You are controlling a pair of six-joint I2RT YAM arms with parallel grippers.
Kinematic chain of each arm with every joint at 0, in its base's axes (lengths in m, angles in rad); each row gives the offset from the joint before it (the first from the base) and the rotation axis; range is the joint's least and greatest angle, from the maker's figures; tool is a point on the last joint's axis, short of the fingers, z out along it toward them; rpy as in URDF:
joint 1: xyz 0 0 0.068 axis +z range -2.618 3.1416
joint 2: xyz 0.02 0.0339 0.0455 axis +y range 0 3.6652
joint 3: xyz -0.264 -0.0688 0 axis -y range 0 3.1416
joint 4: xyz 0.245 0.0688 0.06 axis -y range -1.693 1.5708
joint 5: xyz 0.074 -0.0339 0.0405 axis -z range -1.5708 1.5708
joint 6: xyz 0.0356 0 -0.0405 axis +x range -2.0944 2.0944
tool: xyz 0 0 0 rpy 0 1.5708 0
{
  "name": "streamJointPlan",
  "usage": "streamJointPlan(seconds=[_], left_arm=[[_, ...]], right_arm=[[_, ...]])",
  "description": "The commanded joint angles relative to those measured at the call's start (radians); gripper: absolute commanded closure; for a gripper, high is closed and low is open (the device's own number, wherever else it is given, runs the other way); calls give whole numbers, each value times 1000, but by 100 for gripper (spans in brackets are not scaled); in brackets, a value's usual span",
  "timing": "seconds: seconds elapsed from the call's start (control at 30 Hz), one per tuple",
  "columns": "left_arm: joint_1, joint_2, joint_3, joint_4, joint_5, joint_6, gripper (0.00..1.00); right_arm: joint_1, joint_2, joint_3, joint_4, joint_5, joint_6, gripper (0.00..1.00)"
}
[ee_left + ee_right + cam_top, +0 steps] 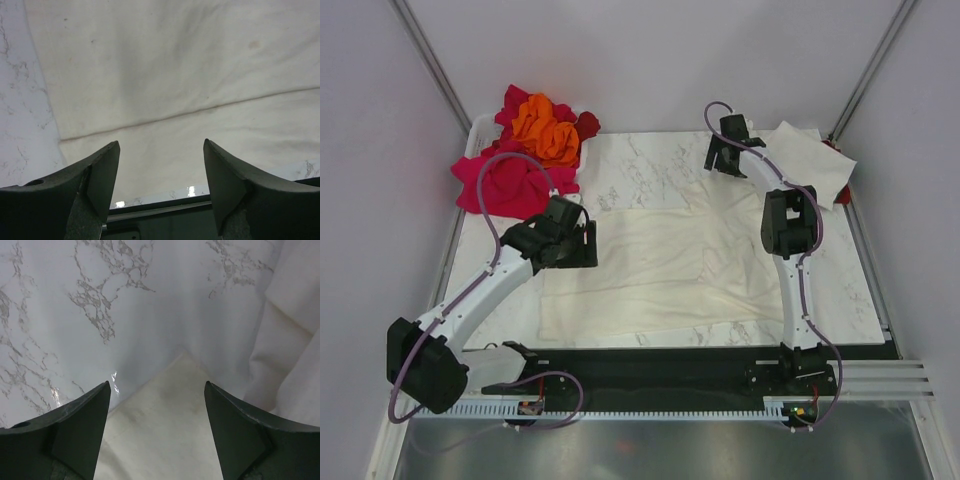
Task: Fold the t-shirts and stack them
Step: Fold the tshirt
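The shirt's far corner lies low between my right gripper's fingers and closing now would catch it, so it is time to close.
A cream t-shirt lies spread flat on the marble table. My left gripper is open and empty above its left part; the left wrist view shows the cream cloth with a seam line and its near edge. My right gripper is open and empty over the shirt's far right corner. A folded cream shirt lies at the back right, also in the right wrist view. Magenta, orange and dark red shirts are heaped at the back left.
The marble tabletop shows bare behind the spread shirt. A dark rail runs along the near edge by the arm bases. Metal frame posts stand at the back corners. A white bin rim shows under the coloured heap.
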Motion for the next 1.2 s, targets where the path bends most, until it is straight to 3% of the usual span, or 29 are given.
streamJointPlan(seconds=[0.0,0.03,0.1,0.17,0.2,0.27,0.4,0.53,0.7,0.97,1.17], left_arm=[[8,-24,-3,25,-2,50,25],[9,-18,-3,28,-10,50,25],[28,-7,4,29,-28,43,25],[77,18,17,31,-47,27,25],[101,28,26,34,-37,26,25],[199,77,53,54,5,29,26],[321,209,157,65,61,27,29],[327,347,257,78,24,17,34],[325,513,363,78,-34,-2,37],[325,631,405,83,-96,-34,37],[327,656,376,89,-125,-63,38]], right_arm=[[14,22,58,-50,66,-30,17],[19,25,52,-50,68,-31,19],[22,23,23,-31,60,-39,38],[23,25,7,-25,44,-45,68],[23,22,-8,-22,39,-43,87],[23,5,-52,-10,13,-45,100],[25,-52,-134,44,-21,-49,100],[25,-168,-203,62,-27,-37,100],[25,-385,-404,146,-104,18,100],[26,-703,-776,286,-171,96,100],[33,-834,-904,325,-176,107,100]])
